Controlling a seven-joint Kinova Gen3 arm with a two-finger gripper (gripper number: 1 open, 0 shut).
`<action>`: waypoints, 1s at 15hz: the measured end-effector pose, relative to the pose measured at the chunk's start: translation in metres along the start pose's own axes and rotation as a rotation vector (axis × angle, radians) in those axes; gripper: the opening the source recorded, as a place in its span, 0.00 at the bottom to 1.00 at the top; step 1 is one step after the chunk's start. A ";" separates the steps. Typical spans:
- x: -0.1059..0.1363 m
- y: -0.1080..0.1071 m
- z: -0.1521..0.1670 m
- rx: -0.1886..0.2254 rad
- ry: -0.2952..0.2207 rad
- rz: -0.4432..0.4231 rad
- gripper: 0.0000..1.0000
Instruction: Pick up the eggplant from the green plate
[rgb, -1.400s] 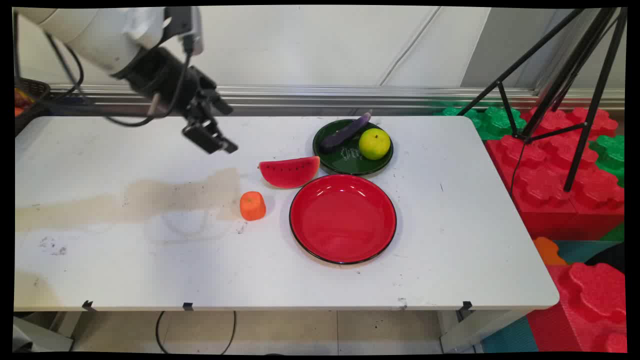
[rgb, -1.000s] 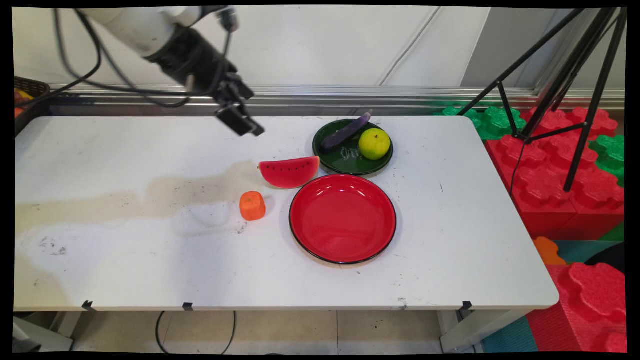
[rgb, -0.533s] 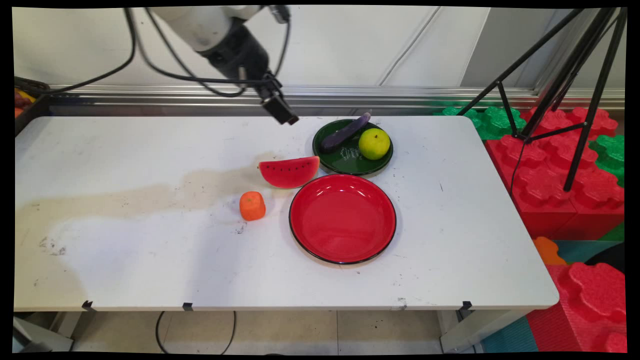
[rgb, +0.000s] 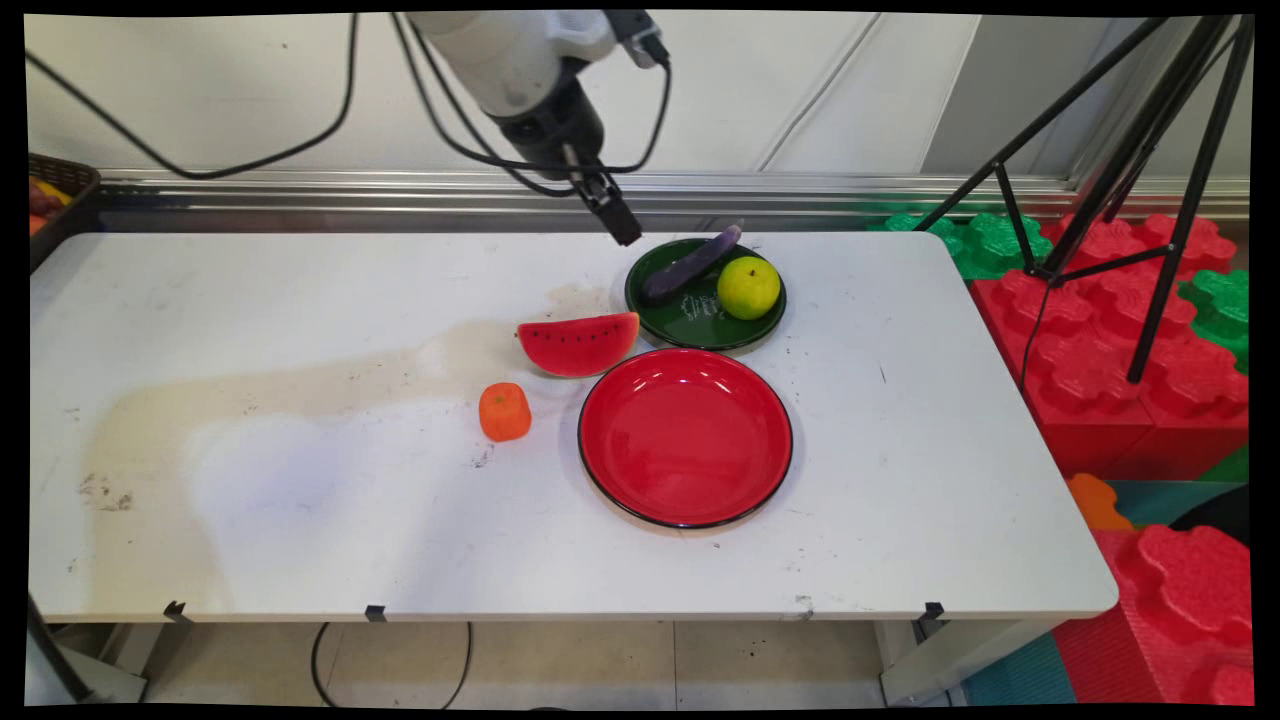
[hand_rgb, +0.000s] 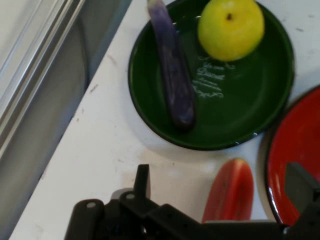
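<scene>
I need to take the eggplant off the dark green plate (rgb: 700, 325), so my gripper should next grab the long purple eggplant by its thick blunt end (rgb: 665, 283).
My gripper (rgb: 626, 232) hangs open and empty above the table's back edge, just left of a dark green plate (rgb: 700, 325). On that plate lie a purple eggplant (rgb: 690, 265) and a yellow-green round fruit (rgb: 748, 287). A watermelon slice (rgb: 578, 343) lies in front of the gripper, beside an empty red plate (rgb: 686, 437). An orange piece of fruit (rgb: 504, 411) stands left of the red plate. In the hand view the gripper (hand_rgb: 220, 185) frames the watermelon slice (hand_rgb: 231, 192), with the eggplant (hand_rgb: 175, 75), fruit (hand_rgb: 231, 27) and green plate (hand_rgb: 240, 110) beyond, and the red plate (hand_rgb: 295, 160) at right.
A black tripod (rgb: 1130, 150) stands off the table's right end over red and green foam blocks (rgb: 1100, 330). A dark basket (rgb: 55, 200) sits at the far left. A metal rail (rgb: 300, 190) runs along the wall behind the white table (rgb: 300, 500).
The arm has swung steadily to the right along the table's back, from the left half to just beside the green plate. The fruit and plates have stayed put.
</scene>
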 end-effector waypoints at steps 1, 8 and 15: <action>0.004 0.000 0.006 0.005 -0.008 -0.004 1.00; 0.034 0.004 0.065 0.034 -0.071 -0.015 1.00; 0.058 -0.008 0.147 0.050 -0.131 -0.019 1.00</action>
